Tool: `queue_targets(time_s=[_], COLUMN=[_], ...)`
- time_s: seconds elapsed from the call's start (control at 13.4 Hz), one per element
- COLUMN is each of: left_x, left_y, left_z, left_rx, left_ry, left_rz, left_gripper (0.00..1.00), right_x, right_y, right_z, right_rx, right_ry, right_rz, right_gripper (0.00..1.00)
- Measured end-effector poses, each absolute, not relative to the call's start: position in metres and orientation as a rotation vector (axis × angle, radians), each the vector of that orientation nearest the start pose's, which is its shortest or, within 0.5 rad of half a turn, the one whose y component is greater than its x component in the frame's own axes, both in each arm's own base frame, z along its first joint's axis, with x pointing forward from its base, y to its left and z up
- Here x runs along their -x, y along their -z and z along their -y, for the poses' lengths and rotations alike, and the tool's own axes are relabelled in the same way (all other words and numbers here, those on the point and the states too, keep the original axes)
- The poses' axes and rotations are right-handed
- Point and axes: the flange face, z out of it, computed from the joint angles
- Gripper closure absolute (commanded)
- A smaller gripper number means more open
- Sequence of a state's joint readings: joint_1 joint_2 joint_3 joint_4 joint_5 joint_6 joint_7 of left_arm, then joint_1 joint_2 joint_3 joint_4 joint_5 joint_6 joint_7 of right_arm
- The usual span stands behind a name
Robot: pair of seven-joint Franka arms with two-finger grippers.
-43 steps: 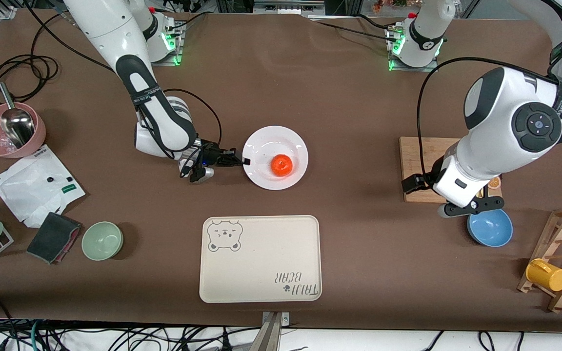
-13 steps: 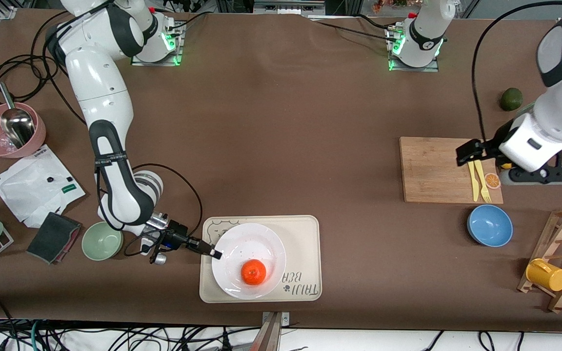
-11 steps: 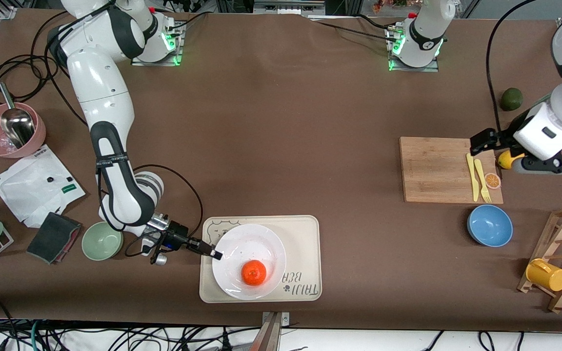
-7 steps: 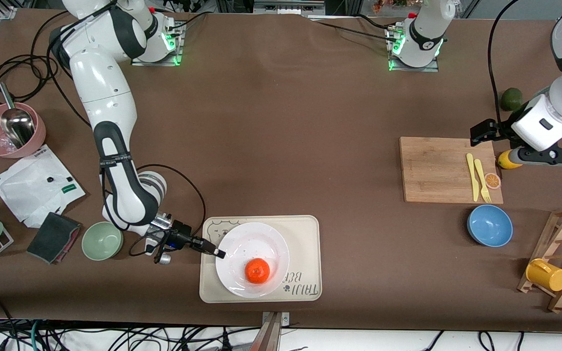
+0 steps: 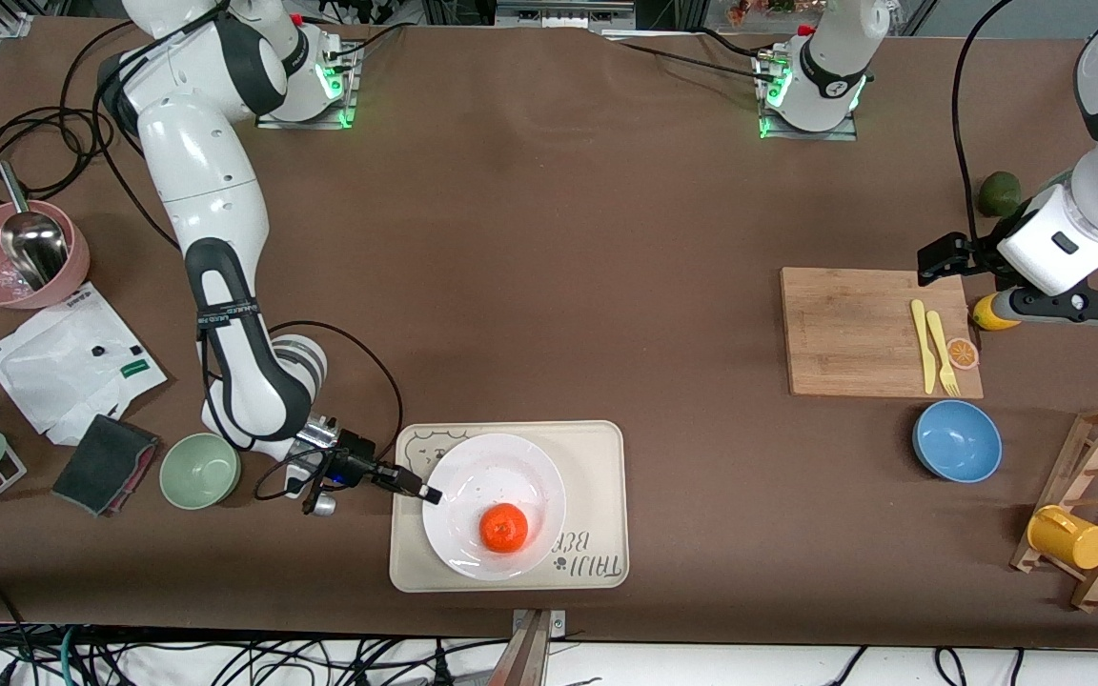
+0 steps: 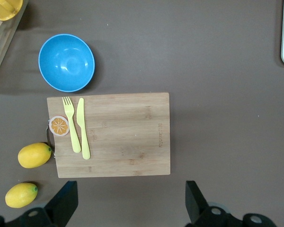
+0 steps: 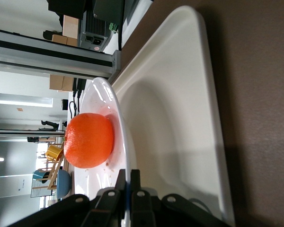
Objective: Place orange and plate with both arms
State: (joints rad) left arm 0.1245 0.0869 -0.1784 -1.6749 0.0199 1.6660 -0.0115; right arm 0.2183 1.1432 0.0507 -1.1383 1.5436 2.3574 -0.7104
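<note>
I should open my right gripper now: the plate [image 5: 473,472] is low inside the rim of the beige tray, so it would settle there.
The white plate [image 5: 473,472] sits over the beige bear-print tray [image 5: 597,457], near the table's front edge. The orange [image 5: 503,528] rests in the plate. My right gripper [image 5: 425,494] is shut on the plate's rim at the side toward the right arm's end. The right wrist view shows its fingers [image 7: 121,178] pinching the rim of the plate [image 7: 97,92], with the orange [image 7: 87,139] close by and the tray [image 7: 180,94] beneath. I cannot tell whether the plate lies flat. My left gripper [image 5: 1049,286] hangs open and empty [image 6: 130,208] high over the bare table beside the cutting board [image 6: 109,135].
The cutting board [image 5: 844,329] carries a yellow fork, a knife and an orange slice. Two lemons [image 5: 986,312] and an avocado [image 5: 997,193] lie beside it, and a blue bowl [image 5: 957,440] is nearer the camera. A green bowl [image 5: 200,470] stands close to the right arm's wrist.
The right gripper carried the plate with the orange from the table's middle onto the tray, then nudged it slightly toward the left arm's end. The left arm rose away from the blue bowl.
</note>
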Motion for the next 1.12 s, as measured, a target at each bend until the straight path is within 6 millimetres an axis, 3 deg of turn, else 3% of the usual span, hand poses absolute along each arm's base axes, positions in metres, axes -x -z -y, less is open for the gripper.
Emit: queue_targets(time_s=[0.15,0.22,0.3,0.9,1.12], left_x=[-0.579,-0.579,-0.579,-0.579,-0.579], left_y=[-0.535,-0.535,-0.535,-0.535,-0.535], left_z=[0.026,0.026,0.026,0.026,0.026], left_rx=[3.13,3.13,3.13,3.13,3.13], left_ry=[-0.148,-0.148,-0.148,-0.148,-0.148], left_rz=[-0.071,-0.071,-0.071,-0.072,-0.072], left_gripper=[0.0,0.0,0.0,0.0,0.0], right_x=[-0.744,-0.744,-0.744,-0.75,-0.752], right_y=[-0.112,-0.112,-0.112,-0.125,-0.125], right_z=[-0.205,-0.205,-0.205,-0.212,-0.205], right_rx=[2.042,2.046,2.048,2.041,2.079], right_ry=[0.335,0.335,0.335,0.352,0.361], right_rz=[-0.23,-0.224,-0.222,-0.191,-0.159], right_gripper=[1.0,0.76,0.01,0.0,0.0])
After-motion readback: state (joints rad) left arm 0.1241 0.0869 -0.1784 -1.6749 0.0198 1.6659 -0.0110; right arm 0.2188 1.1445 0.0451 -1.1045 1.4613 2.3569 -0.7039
